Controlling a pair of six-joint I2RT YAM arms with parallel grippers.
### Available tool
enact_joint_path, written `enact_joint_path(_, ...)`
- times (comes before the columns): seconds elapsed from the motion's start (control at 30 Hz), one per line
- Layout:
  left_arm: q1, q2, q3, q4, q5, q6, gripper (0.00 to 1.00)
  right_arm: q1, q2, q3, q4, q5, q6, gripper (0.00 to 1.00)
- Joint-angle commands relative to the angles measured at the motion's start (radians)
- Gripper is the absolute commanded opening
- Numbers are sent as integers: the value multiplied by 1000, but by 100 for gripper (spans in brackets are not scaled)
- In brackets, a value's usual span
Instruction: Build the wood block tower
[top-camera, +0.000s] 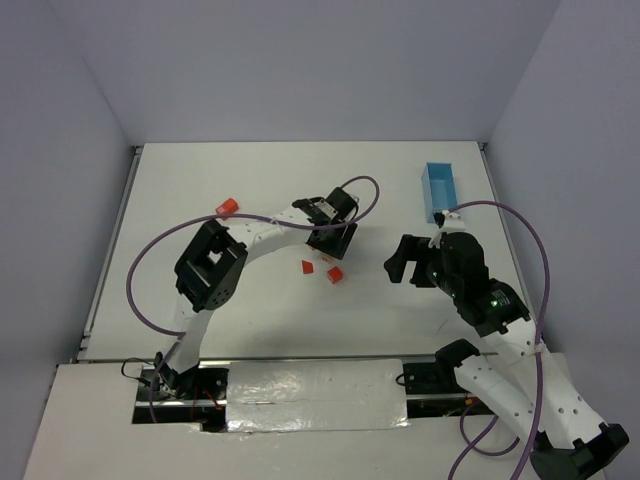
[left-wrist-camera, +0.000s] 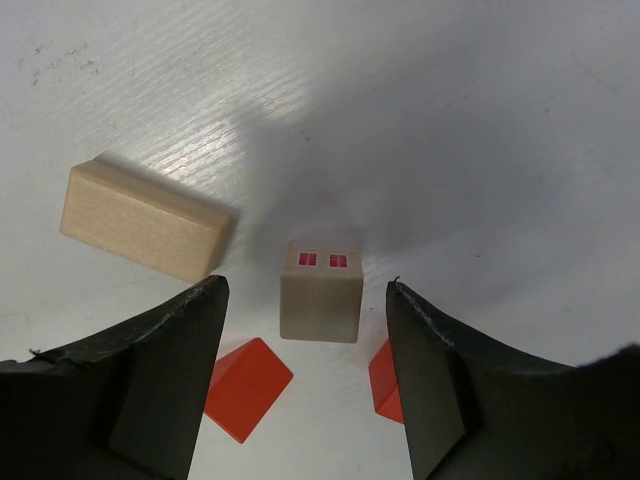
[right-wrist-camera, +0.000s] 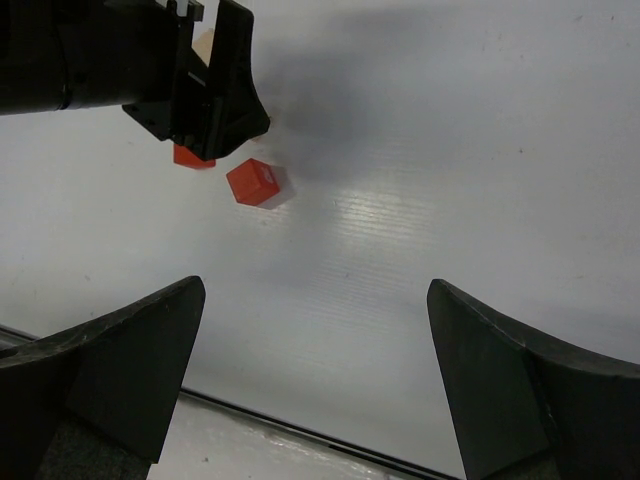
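I would leave the tan cube on the tabletop if I lifted my left gripper now, because its open fingers have gaps on either side of the cube.
My left gripper is open and hovers over the loose blocks at mid table. In the left wrist view my left gripper has a tan cube with red windows on the table between its open jaws, untouched. A tan slab lies to its left. Two red-orange blocks lie nearer, also seen from the top. A third red block lies apart at the left. My right gripper is open and empty, right of the blocks. Nothing is stacked.
A light blue rectangular box stands at the back right. In the right wrist view the left gripper hangs over a red cube. The table's near edge runs just below my right fingers.
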Motion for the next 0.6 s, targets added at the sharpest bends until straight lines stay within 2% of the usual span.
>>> enact_joint_path(0.0, 1, 23, 41, -21, -25, 1, 76, 7, -5, -2, 31, -2, -3, 100)
enact_joint_path(0.1, 1, 26, 43, -23, -30, -1, 66, 9, -2, -4, 31, -1, -3, 100)
enact_joint_path(0.2, 1, 20, 38, -16, -19, 1, 52, 9, 1, -1, 30, -2, -4, 100)
enact_joint_path(0.23, 1, 20, 41, -16, -20, 1, 39, 9, 2, -2, 30, -2, -4, 100)
enact_joint_path(0.3, 1, 20, 43, -24, -23, -3, 24, 7, 2, -1, 30, -1, -4, 100)
enact_joint_path(0.33, 1, 20, 46, -27, -23, -4, 13, 9, 4, -2, 31, -2, -4, 100)
enact_joint_path(0.47, 1, 1, 50, -36, -28, -21, 0, 10, 13, 1, 28, 2, -4, 100)
enact_joint_path(0.57, 1, -28, 58, -52, -49, -53, 0, 9, 24, 2, 28, 2, -3, 100)
